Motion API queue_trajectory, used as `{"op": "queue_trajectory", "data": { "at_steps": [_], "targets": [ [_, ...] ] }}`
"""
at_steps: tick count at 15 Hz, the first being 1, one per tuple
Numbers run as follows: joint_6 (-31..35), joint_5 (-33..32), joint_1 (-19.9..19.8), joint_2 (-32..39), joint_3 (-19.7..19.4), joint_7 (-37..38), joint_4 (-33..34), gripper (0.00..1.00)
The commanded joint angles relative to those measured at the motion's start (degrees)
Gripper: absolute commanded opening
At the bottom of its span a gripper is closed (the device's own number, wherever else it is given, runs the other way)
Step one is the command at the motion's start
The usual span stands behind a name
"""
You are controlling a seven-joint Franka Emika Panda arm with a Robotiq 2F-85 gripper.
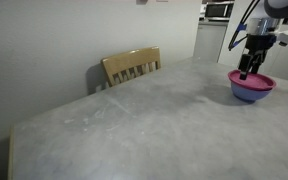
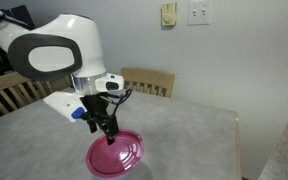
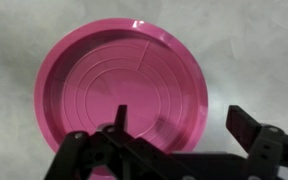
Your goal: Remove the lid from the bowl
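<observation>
The lid's rim [image 1: 248,73] [image 3: 203,117] is lined up between my fingers but below them, so they would miss if I closed now. My gripper needs to go lower first, then close on the lid's rim.
The magenta-pink lid [image 3: 119,85] lies flat on the light-blue bowl [image 1: 250,93], whose side shows under the lid [image 1: 252,80] in an exterior view. In another exterior view only a sliver of the bowl [image 2: 116,155] shows. My gripper [image 3: 181,120] is open and hangs just above the lid's edge. One finger is over the pink disc, the other over the bare table beside it. In both exterior views the gripper [image 1: 246,72] [image 2: 109,135] points straight down at the lid's rim. Whether a fingertip touches the lid I cannot tell.
The bowl stands on a grey stone-like table [image 1: 134,125] near one end. A wooden chair [image 1: 132,66] stands at the table's far side, against a white wall. A second chair back [image 2: 149,82] shows behind the arm.
</observation>
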Motion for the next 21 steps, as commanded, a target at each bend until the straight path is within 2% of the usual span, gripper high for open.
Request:
{"op": "queue_trajectory", "data": {
  "at_steps": [1, 14, 18, 19, 21],
  "targets": [
    [-0.4, -3.0, 1.6, 1.2, 0.6, 5.0, 0.5, 1.0],
    [1.7, -0.2, 0.3, 7.2, 1.8, 3.7, 3.0, 1.0],
    [1.5, -0.6, 0.5, 7.2, 1.7, 4.1, 3.4, 0.79],
    [1.3, -0.7, 0.6, 7.0, 1.7, 4.2, 3.6, 0.71],
    [1.2, -0.8, 0.6, 7.0, 1.7, 4.3, 3.9, 0.65]
  ]
}}
